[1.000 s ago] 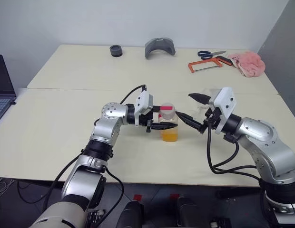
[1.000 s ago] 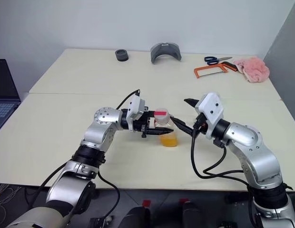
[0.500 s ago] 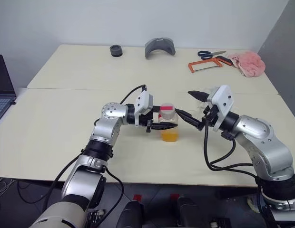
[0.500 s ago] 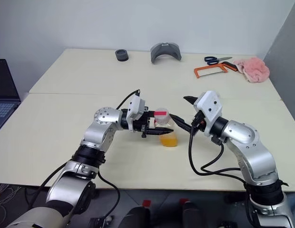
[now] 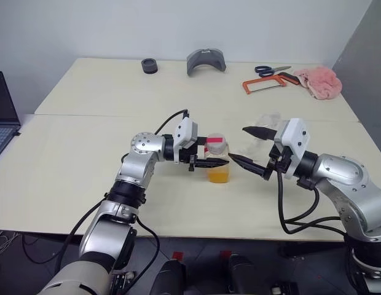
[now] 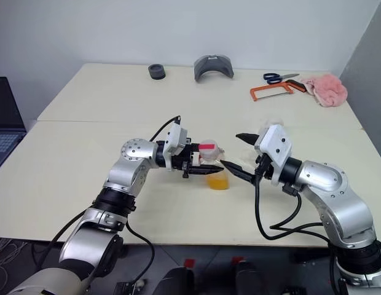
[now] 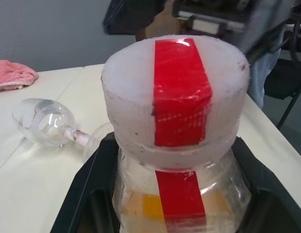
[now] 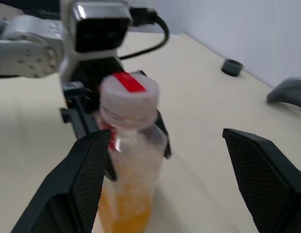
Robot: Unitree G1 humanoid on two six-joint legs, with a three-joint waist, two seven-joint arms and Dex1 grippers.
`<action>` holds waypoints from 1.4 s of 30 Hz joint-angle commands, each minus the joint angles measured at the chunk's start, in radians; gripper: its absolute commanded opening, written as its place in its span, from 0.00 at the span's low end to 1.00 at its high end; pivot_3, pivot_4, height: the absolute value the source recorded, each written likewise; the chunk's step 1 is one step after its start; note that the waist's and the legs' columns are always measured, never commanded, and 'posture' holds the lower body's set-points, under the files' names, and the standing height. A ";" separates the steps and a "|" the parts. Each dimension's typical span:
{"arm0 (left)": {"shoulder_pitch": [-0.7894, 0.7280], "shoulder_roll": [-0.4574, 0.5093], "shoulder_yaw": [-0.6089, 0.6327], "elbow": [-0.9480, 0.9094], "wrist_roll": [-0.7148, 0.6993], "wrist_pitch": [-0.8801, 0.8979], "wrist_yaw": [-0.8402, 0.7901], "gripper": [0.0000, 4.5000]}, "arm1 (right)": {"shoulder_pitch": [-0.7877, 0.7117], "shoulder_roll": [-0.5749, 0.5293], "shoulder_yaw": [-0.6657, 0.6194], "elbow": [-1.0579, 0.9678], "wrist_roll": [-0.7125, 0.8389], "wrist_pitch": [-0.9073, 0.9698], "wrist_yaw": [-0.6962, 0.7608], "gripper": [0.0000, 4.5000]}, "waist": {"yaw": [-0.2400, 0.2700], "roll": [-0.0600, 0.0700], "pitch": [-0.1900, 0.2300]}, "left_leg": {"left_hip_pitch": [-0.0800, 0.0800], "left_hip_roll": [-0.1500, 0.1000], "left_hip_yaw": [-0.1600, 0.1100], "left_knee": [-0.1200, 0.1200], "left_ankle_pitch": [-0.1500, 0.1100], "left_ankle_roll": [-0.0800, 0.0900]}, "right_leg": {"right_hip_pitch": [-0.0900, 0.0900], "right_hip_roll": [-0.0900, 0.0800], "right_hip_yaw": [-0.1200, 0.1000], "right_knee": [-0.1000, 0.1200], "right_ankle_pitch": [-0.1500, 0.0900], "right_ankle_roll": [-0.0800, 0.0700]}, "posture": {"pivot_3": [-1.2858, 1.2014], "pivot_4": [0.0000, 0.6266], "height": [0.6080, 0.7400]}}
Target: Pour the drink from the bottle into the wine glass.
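Note:
I need to move my right gripper toward the white cap (image 5: 216, 140) (image 8: 129, 99) before I close on it. The cap is beyond my right gripper's fingers, so they would miss it if I closed now.
The bottle (image 5: 217, 161) stands upright mid-table, clear plastic with a red strip on its white cap (image 7: 175, 92). The orange drink (image 5: 219, 176) fills its lower part. My left gripper (image 5: 220, 158) reaches in from the left and is shut on the bottle just below the cap. My right gripper (image 5: 238, 143) hangs open a little to the right of the bottle, fingers spread wide and pointing at it without touching. The wine glass (image 5: 267, 121) lies on its side on the table behind my right gripper; its bowl (image 7: 46, 121) and stem are plain in the left wrist view.
Along the table's far edge sit a black ring (image 5: 150, 65), a grey curved piece (image 5: 206, 61), blue scissors (image 5: 271, 70), an orange hacksaw (image 5: 264, 85) and a pink cloth (image 5: 319, 81). A laptop (image 5: 3, 114) stands off the left side.
My right gripper has drawn back a little from the bottle, to the right and toward me, still open. The left gripper and the bottle have kept still.

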 commanded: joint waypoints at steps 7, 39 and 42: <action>-0.018 0.006 0.009 -0.031 -0.005 -0.022 0.000 0.48 | 0.011 -0.007 -0.016 -0.061 0.038 0.016 -0.003 0.87 | 0.001 0.000 0.000 | 0.000 0.000 0.000 0.000 0.000 0.000 | 0.000 0.000 0.000 0.000 0.000 0.000 | 0.52 0.24 1.00; -0.005 -0.011 0.002 -0.041 -0.003 -0.028 0.008 0.48 | -0.160 0.096 0.096 0.029 0.057 0.076 -0.096 0.87 | 0.000 0.000 0.000 | 0.000 0.000 0.000 0.000 0.000 0.000 | 0.000 0.000 0.000 0.000 0.000 0.000 | 0.52 0.24 1.00; 0.000 -0.013 0.002 -0.044 -0.001 -0.029 0.009 0.48 | -0.178 0.110 0.118 0.058 0.025 0.062 -0.093 0.87 | 0.000 0.000 0.000 | 0.000 0.000 -0.001 0.000 0.000 0.000 | 0.000 0.000 0.000 0.000 0.000 0.000 | 0.52 0.24 1.00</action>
